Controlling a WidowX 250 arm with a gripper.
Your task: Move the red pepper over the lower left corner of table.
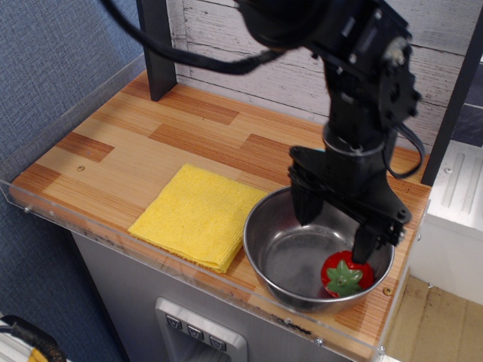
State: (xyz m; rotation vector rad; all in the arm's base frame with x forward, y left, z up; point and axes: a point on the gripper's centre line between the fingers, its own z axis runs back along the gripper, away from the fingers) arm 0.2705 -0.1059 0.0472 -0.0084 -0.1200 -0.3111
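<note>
The red tomato will go from the steel bowl to the bare table corner, so my gripper will next grab it by its glossy red body.
The red tomato, glossy red with a green star-shaped cap, lies inside the steel bowl at its right side, near the table's front right corner. My black gripper hangs open over the bowl, jaws spread wide. Its right finger stands just above and behind the tomato; its left finger is over the bowl's back left. It holds nothing. The wood-plank table has a clear acrylic rim; its lower left corner is bare wood.
A yellow cloth lies flat left of the bowl, near the front edge. A dark post stands at the back left. A white plank wall runs behind. A white shelf unit stands to the right of the table.
</note>
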